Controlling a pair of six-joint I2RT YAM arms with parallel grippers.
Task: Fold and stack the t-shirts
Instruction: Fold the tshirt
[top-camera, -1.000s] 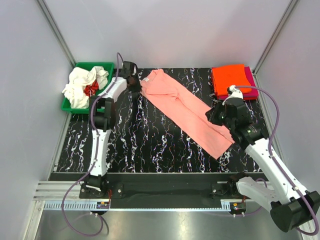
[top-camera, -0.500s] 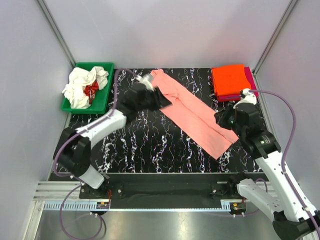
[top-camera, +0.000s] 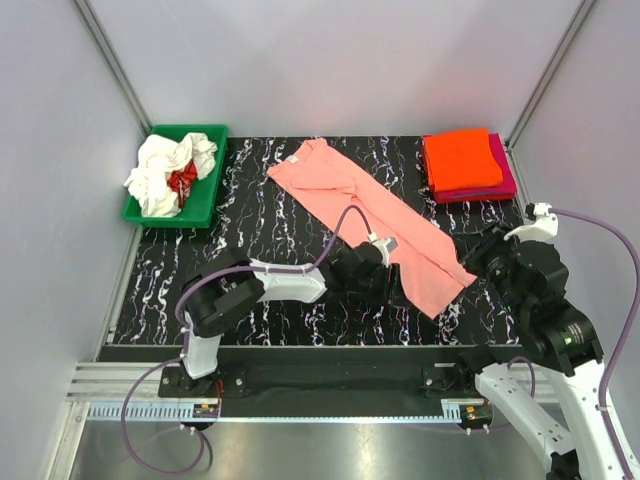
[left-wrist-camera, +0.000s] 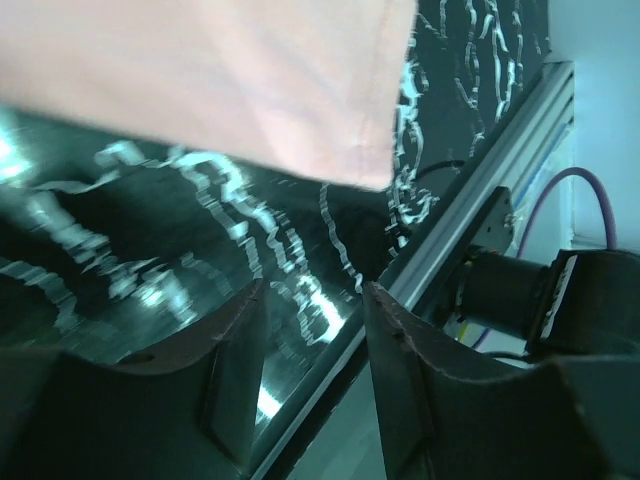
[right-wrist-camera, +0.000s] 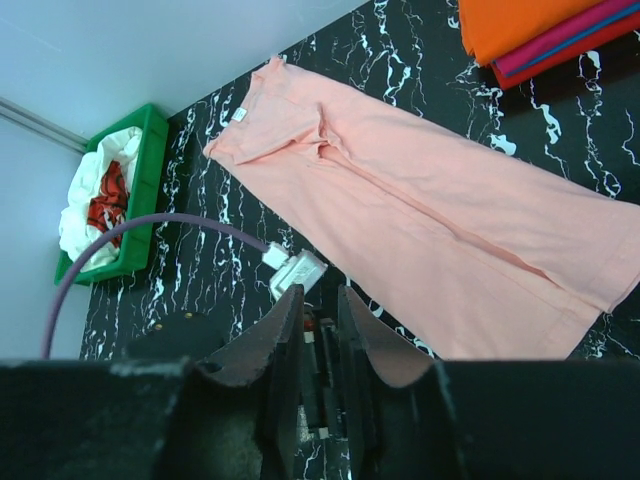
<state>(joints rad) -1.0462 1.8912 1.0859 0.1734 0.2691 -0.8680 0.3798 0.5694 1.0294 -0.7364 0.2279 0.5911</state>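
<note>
I need to take the salmon-pink t-shirt's near hem corner (top-camera: 432, 313) (left-wrist-camera: 377, 176) with my left gripper next, leaving the other hem corner free, to straighten the t-shirt for folding.
The salmon-pink t-shirt (top-camera: 375, 220) lies flat as a long folded strip, diagonal across the black marbled table; it also shows in the right wrist view (right-wrist-camera: 430, 230). My left gripper (top-camera: 392, 288) is low over the table beside the strip's near end, open and empty; its wrist view shows the pink hem (left-wrist-camera: 220, 80) above the fingers (left-wrist-camera: 235, 370). My right gripper (top-camera: 480, 256) hangs right of the strip, jaws narrowly apart with nothing between them. A folded orange t-shirt (top-camera: 460, 158) lies on a magenta t-shirt (top-camera: 500, 175) at the back right. White t-shirts (top-camera: 160, 170) and a red t-shirt (top-camera: 182, 178) lie crumpled.
The green bin (top-camera: 200, 132) holding the white and red cloth stands at the back left. Grey walls close in the table on three sides. A metal rail (left-wrist-camera: 470, 200) runs along the near edge. The left arm's elbow (top-camera: 225, 300) lies low over the table's near part.
My left gripper left the shirt's far collar end and swung down to its near end. My right gripper drew back to the right, off the shirt. The shirt lies flat again.
</note>
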